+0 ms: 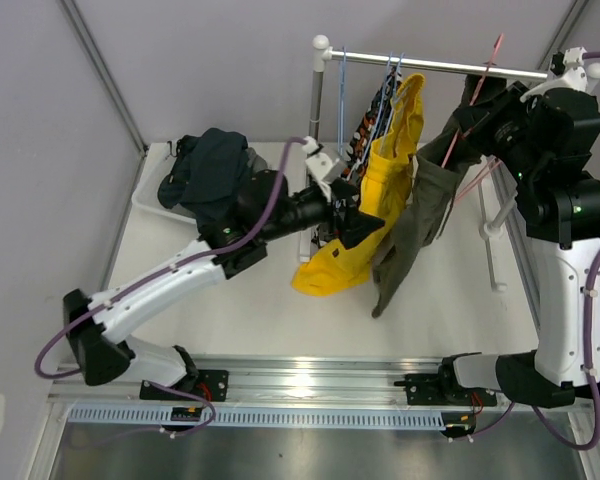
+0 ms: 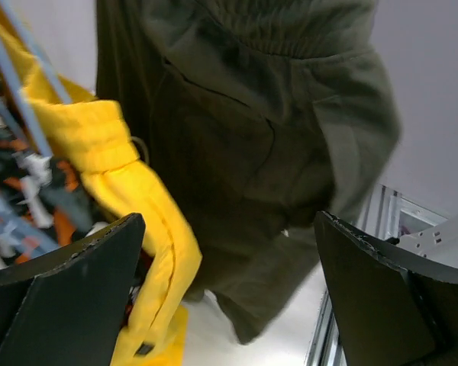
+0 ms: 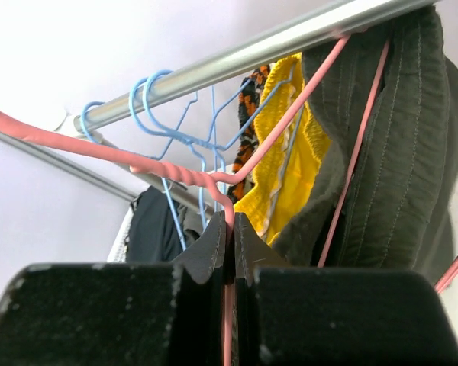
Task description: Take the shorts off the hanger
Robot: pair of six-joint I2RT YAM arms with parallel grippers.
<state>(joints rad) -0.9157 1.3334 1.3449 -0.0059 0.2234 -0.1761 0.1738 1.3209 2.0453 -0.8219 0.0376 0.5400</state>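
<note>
The olive green shorts will come off the pink hanger when my left gripper next grabs them by their loose lower end and pulls.
The olive green shorts hang from a pink hanger on the rail. The bright yellow shorts hang beside them on a blue hanger, their lower end on the table. The camouflage-patterned shorts hang behind the yellow pair. My right gripper is shut on the pink hanger's wire. My left gripper is open and empty at the yellow shorts, with the olive shorts ahead of it. Dark navy shorts lie at the back left.
The rack's posts and base bars stand at the back of the table. A white tray holds the dark shorts at the back left. A metal rail runs along the near edge.
</note>
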